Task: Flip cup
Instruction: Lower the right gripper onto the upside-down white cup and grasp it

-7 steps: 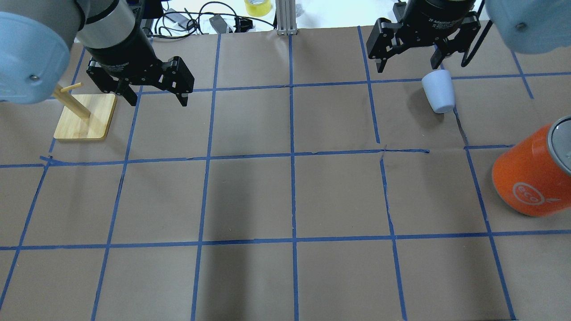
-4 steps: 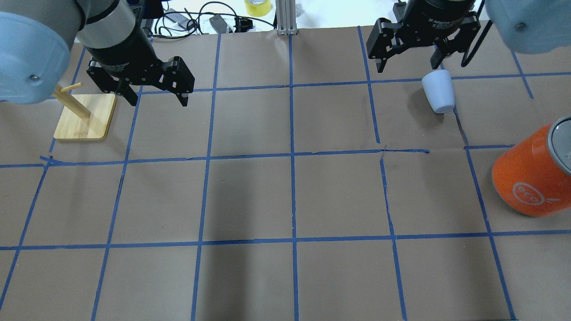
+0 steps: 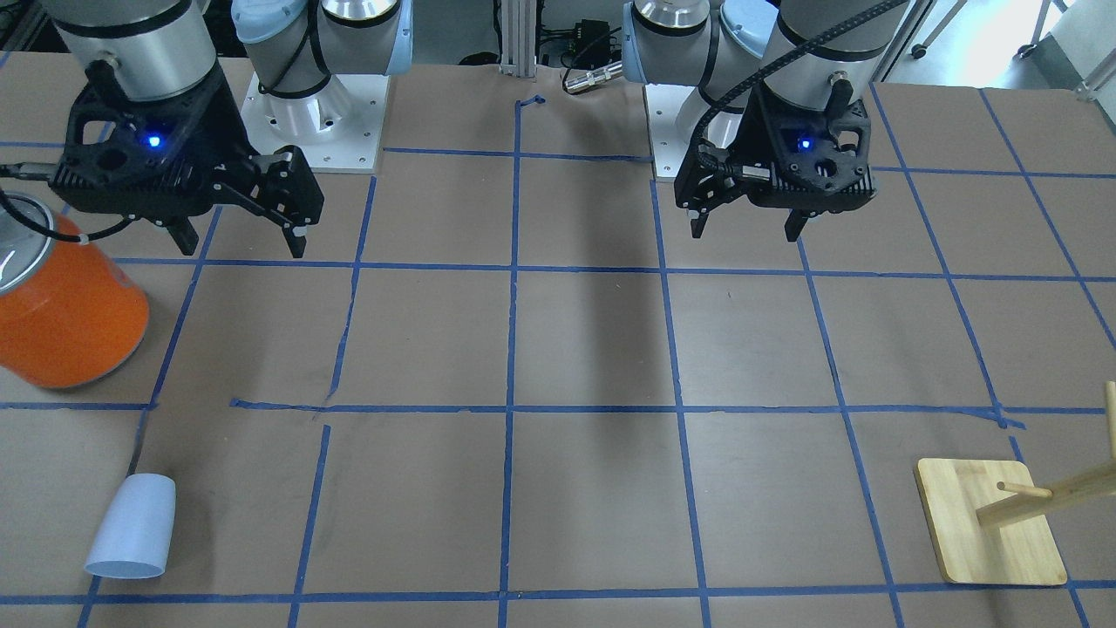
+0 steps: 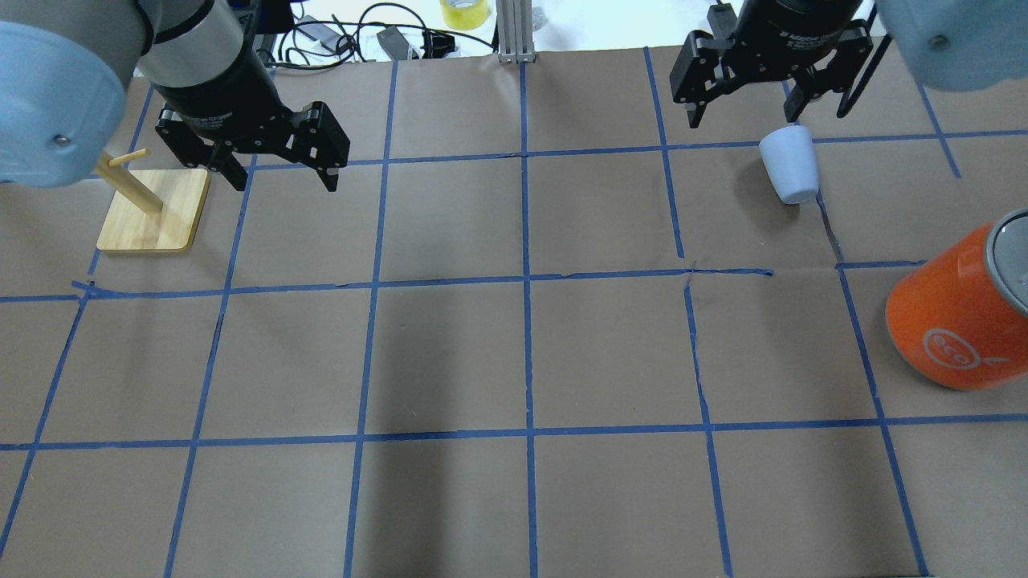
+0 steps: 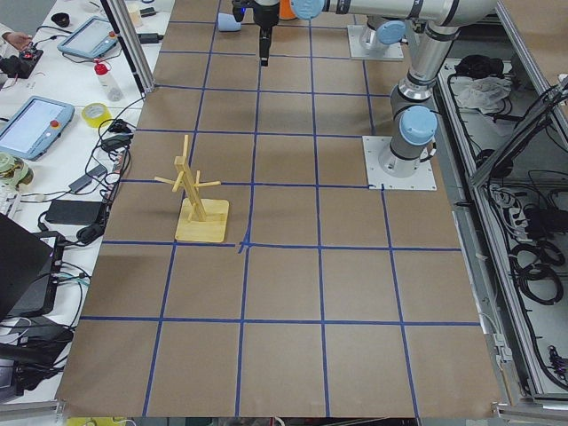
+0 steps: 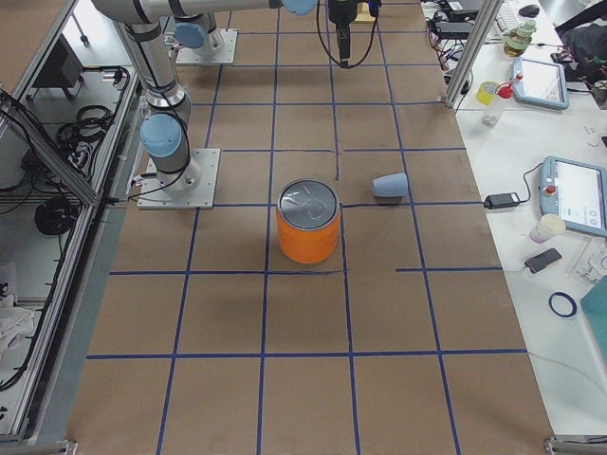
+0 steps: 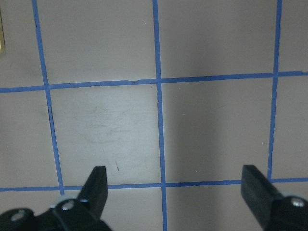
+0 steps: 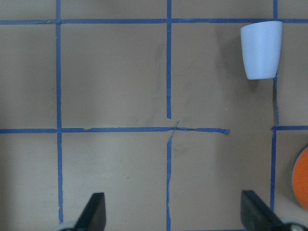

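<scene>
The right gripper takes hold of the pale lavender-blue cup around its tapered body (image 3: 132,525) next, to flip it onto its base.
The pale lavender-blue cup (image 4: 789,167) lies on its side on the brown paper at the far right, wide mouth pointing away from the robot. It also shows in the front view (image 3: 131,528), the right side view (image 6: 390,185) and the right wrist view (image 8: 261,49). My right gripper (image 4: 744,119) is open and empty; it hangs above the table just left of the cup and does not touch it (image 3: 241,244) (image 8: 173,211). My left gripper (image 4: 285,183) is open and empty at the far left (image 3: 744,231) (image 7: 175,187).
A big orange can (image 4: 956,321) with a silver lid (image 3: 65,305) stands at the right edge, nearer the robot than the cup. A wooden peg rack (image 4: 152,209) stands beside the left gripper (image 3: 990,523). Cables and a tape roll (image 4: 464,12) lie beyond the far edge.
My right gripper has shifted slightly toward the right of the overhead view, still open. The cup, the can and the left arm have not moved.
</scene>
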### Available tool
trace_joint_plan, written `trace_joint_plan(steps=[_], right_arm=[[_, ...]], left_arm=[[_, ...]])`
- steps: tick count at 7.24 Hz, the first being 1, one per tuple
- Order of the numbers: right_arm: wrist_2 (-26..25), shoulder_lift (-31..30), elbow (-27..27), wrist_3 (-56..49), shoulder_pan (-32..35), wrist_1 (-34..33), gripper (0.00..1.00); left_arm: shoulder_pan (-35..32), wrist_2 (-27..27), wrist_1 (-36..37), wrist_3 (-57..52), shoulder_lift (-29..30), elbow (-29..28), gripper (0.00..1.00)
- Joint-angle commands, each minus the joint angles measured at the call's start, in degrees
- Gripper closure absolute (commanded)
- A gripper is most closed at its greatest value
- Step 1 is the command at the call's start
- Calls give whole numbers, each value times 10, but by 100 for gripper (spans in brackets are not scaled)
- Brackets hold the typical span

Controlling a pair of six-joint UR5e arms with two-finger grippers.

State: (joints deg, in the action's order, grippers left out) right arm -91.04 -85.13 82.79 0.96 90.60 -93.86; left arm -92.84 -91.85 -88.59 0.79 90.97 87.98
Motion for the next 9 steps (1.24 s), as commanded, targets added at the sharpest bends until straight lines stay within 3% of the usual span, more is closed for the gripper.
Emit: trace_joint_plan(steps=[1, 5, 7, 9], right_arm=[[6, 58, 0, -34, -64, -59, 0], [19, 189, -1, -136, -145, -178, 0], [24, 268, 1, -176, -149, -269, 0], [22, 315, 4, -231, -162, -315, 1]], left_arm=[[-1, 0, 0, 0, 0, 0, 0], [0, 0, 0, 0, 1, 0, 0], [-1, 1, 0, 3, 3, 0, 0], [-1, 1, 1, 4, 2, 0, 0]])
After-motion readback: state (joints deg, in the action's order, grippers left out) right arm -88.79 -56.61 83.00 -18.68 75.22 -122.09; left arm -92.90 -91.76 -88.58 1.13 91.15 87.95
